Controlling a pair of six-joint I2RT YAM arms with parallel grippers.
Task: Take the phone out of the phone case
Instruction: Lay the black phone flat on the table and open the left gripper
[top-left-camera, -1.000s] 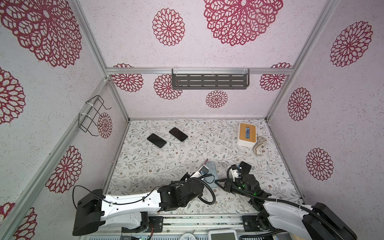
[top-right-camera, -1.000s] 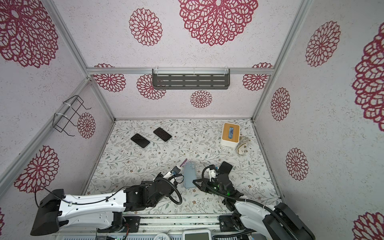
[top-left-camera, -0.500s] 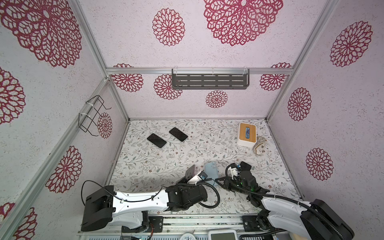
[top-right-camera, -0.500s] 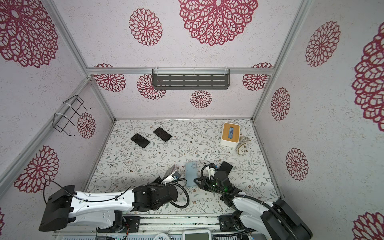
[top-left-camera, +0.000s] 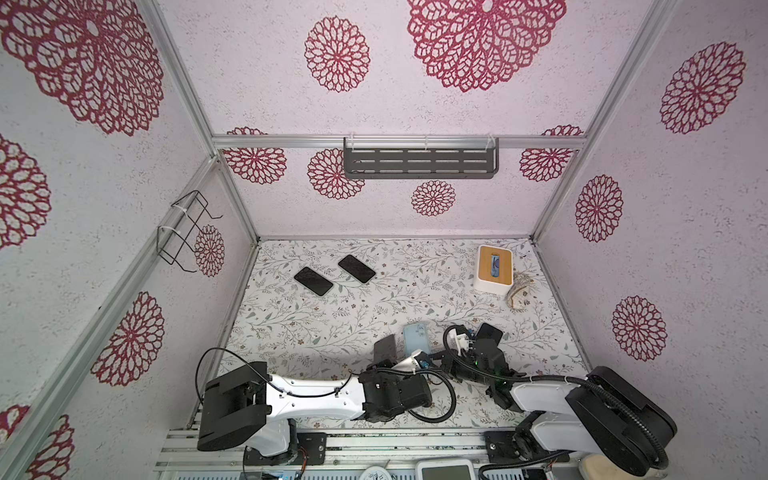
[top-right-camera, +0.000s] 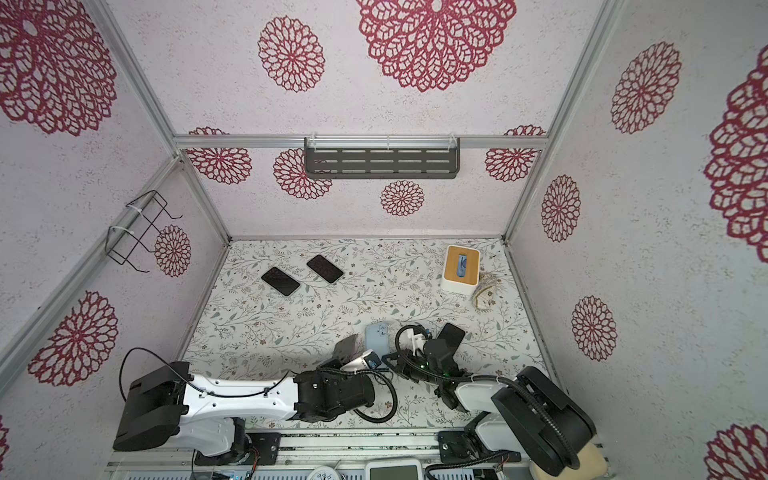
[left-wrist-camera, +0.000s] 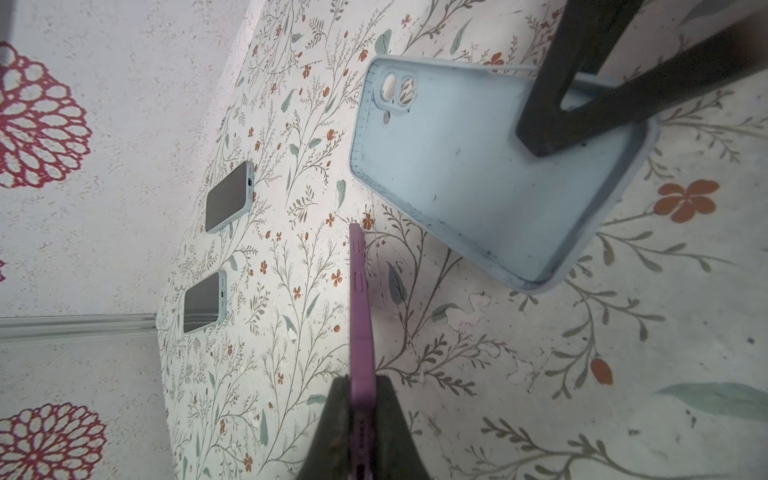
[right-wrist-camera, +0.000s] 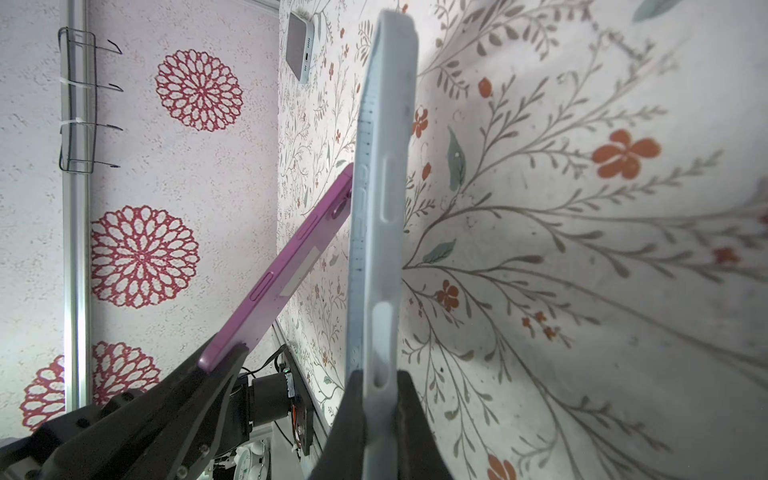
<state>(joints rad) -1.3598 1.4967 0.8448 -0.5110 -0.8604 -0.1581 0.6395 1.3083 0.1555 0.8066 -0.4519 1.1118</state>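
The light blue phone case's bottom (top-left-camera: 415, 336) (right-wrist-camera: 400, 200) still hangs above the floral tabletop, so the case needs to go about 8 cm to the left and come down about 4 cm before my right gripper releases it.
The purple phone (left-wrist-camera: 360, 299) is out of the case and stands on edge above the floral table, with my left gripper (left-wrist-camera: 360, 386) shut on its near end. In both top views it shows as a dark slab (top-left-camera: 384, 351) (top-right-camera: 345, 347). The light blue phone case (left-wrist-camera: 478, 174) is empty, its inside and camera cut-outs showing. My right gripper (right-wrist-camera: 380, 386) is shut on the case's near end (right-wrist-camera: 376, 249). Case (top-left-camera: 417, 337) and phone sit side by side, a small gap between them, the phone on the left.
Two more cased phones (top-left-camera: 313, 281) (top-left-camera: 356, 269) lie screen up at the back left. A white tissue box with a wooden lid (top-left-camera: 493, 269) and a crumpled net (top-left-camera: 519, 291) sit at the back right. A grey shelf (top-left-camera: 419, 163) hangs on the back wall, a wire rack (top-left-camera: 183, 232) on the left wall.
Phone and case were already apart a second ago. My left gripper has drawn the phone to the left, while the right gripper kept hold of the case.
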